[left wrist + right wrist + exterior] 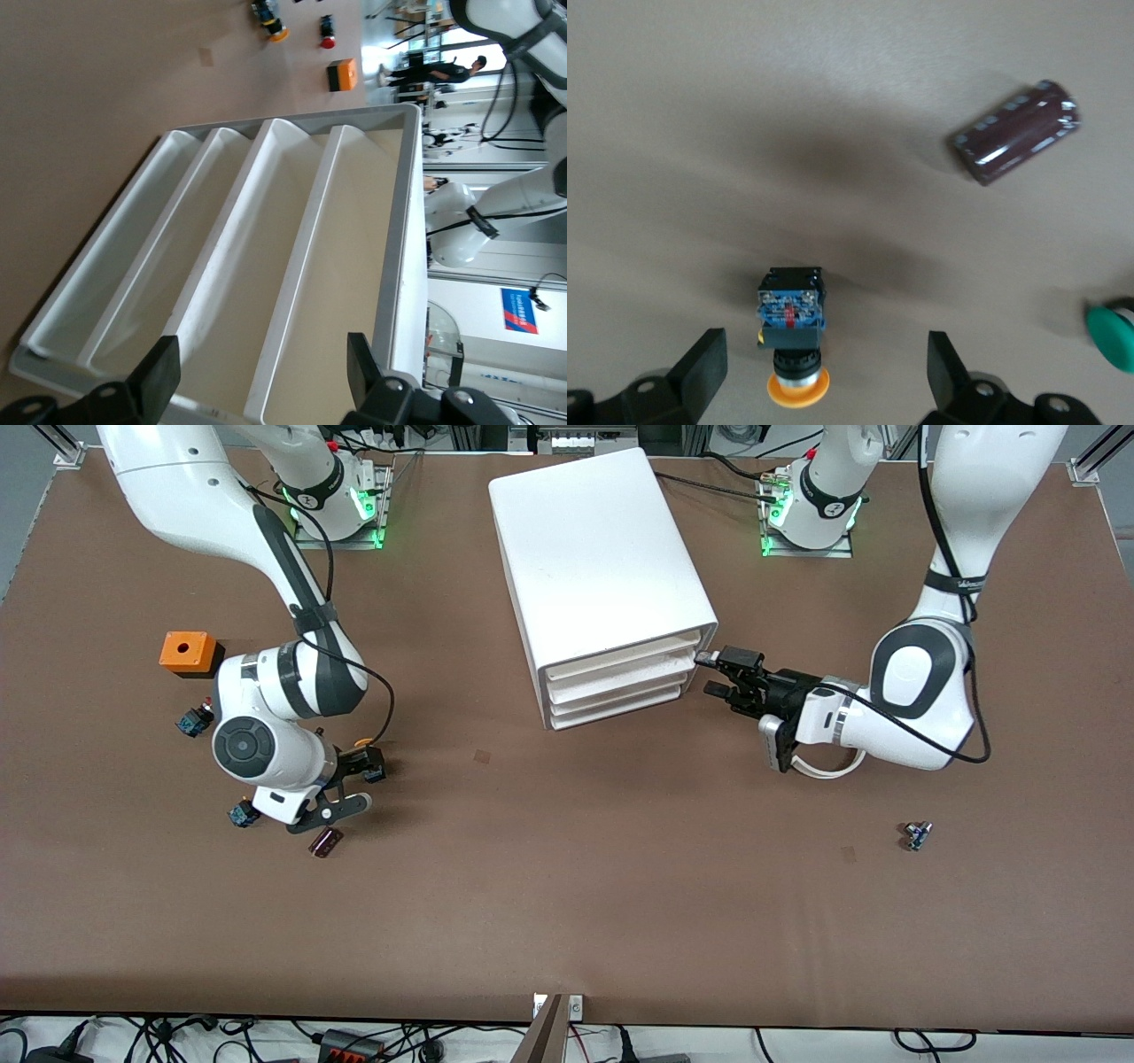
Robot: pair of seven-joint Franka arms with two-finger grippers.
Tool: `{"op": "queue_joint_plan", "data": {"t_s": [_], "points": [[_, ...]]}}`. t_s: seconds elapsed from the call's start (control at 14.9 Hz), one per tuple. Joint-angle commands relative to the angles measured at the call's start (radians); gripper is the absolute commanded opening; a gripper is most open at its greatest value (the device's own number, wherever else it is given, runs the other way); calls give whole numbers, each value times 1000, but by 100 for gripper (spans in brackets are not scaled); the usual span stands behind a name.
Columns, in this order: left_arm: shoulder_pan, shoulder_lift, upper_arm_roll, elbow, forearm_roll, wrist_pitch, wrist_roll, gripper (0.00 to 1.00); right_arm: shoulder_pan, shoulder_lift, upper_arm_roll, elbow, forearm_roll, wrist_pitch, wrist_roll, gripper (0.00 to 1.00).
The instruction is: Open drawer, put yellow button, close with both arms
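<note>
The yellow button goes into the white cabinet's drawer (627,655), so my right gripper needs to grab it by its blue body next.
The white cabinet (602,558) stands at the table's middle, near the robots' bases. Its uppermost drawer (620,657) looks pushed in; in the left wrist view (354,257) its front rim faces the camera. My left gripper (711,674) is open and empty just in front of the drawer fronts, its fingers (164,376) spread across them. The yellow button (362,742) lies on its side toward the right arm's end. My right gripper (353,781) is open low over it. In the right wrist view the button (794,336) lies between the fingers (702,365), untouched.
An orange box (188,653), a red-capped button (195,719), a green-capped button (1112,335) and a brown capacitor (325,842) lie around the right gripper. A small part (916,835) lies toward the left arm's end, nearer the front camera.
</note>
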Motion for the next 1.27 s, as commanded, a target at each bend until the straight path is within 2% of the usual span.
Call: {"op": "queue_joint_plan", "data": {"t_s": [0.0, 0.2, 0.33, 0.54, 0.67, 0.8, 0.94, 1.0, 1.21], "points": [[0, 21, -37, -25, -43, 13, 77, 62, 0, 16, 19, 8, -2, 14, -20, 100], [-5, 25, -48, -30, -42, 10, 82, 50, 2, 44, 19, 4, 0, 3, -19, 100], [-2, 25, -77, -48, -42, 12, 83, 49, 2, 56, 19, 0, 0, -1, -14, 100], [-5, 25, -79, -57, -42, 13, 83, 44, 8, 73, 20, -1, 0, -2, -2, 100], [-12, 25, -80, -63, -40, 13, 91, 34, 16, 75, 20, -1, 6, -2, -2, 100], [-25, 34, -79, -65, -40, 13, 97, 17, 14, 75, 20, -1, 6, -5, -2, 90], [-25, 38, -79, -57, -40, 16, 96, 4, 14, 79, 20, -3, 8, -12, -2, 84], [-23, 39, -77, -48, -37, 18, 96, 2, 14, 82, 20, -3, 8, -17, -2, 79], [-11, 74, -62, 2, -25, 23, 94, 2, 14, 82, 20, -3, 9, -37, -1, 46]]}}
